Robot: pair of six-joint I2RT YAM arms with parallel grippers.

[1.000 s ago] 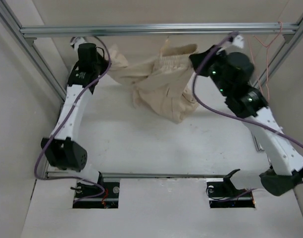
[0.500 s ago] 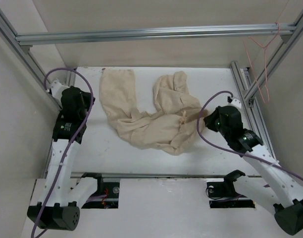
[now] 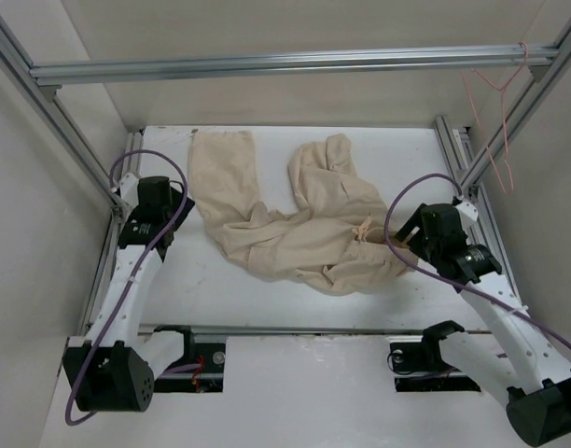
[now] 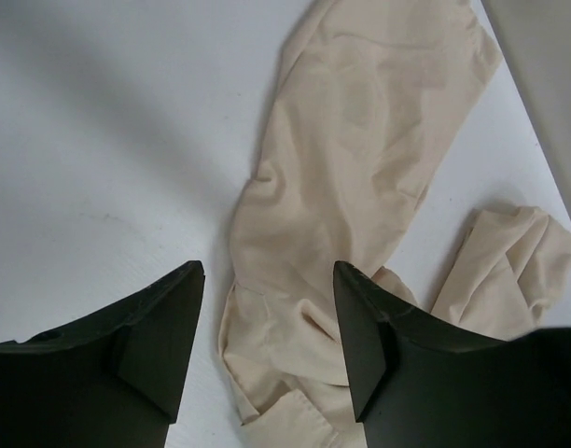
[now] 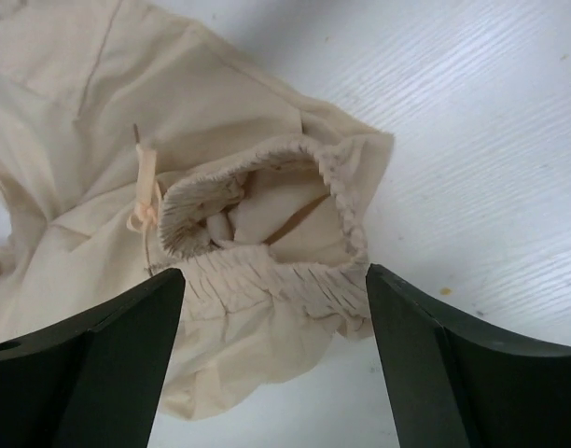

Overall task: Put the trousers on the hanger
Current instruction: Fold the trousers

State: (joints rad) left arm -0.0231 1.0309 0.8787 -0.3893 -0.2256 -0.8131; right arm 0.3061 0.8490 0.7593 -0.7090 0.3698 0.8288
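Note:
The cloth is crumpled and needs to be spread for the hanger. My left gripper should next grab the trousers (image 3: 295,229) by the stretched leg's outer edge (image 3: 201,211).
The beige trousers (image 3: 295,229) lie crumpled on the white table (image 3: 267,303), with one leg (image 4: 360,159) stretched toward the back left. Their elastic waistband (image 5: 267,215) with a drawstring faces my right gripper (image 5: 274,317), which is open, the waistband edge lying between its fingers without touching them. In the top view the right gripper (image 3: 403,239) sits at the trousers' right edge. My left gripper (image 4: 267,322) is open above the left leg, gripping nothing; in the top view the left gripper (image 3: 178,202) is just left of the cloth. The pink wire hanger (image 3: 495,89) hangs on the frame at the back right.
An aluminium crossbar (image 3: 285,63) spans the back above the table. Slanted frame posts stand at the left (image 3: 52,103) and right (image 3: 509,121). Purple cables (image 3: 411,201) loop from both wrists. Side rails (image 3: 472,187) border the table.
A second ago both grippers held the trousers up near the crossbar. The trousers now lie on the table, the arms are down beside them, and both grippers have opened and let go.

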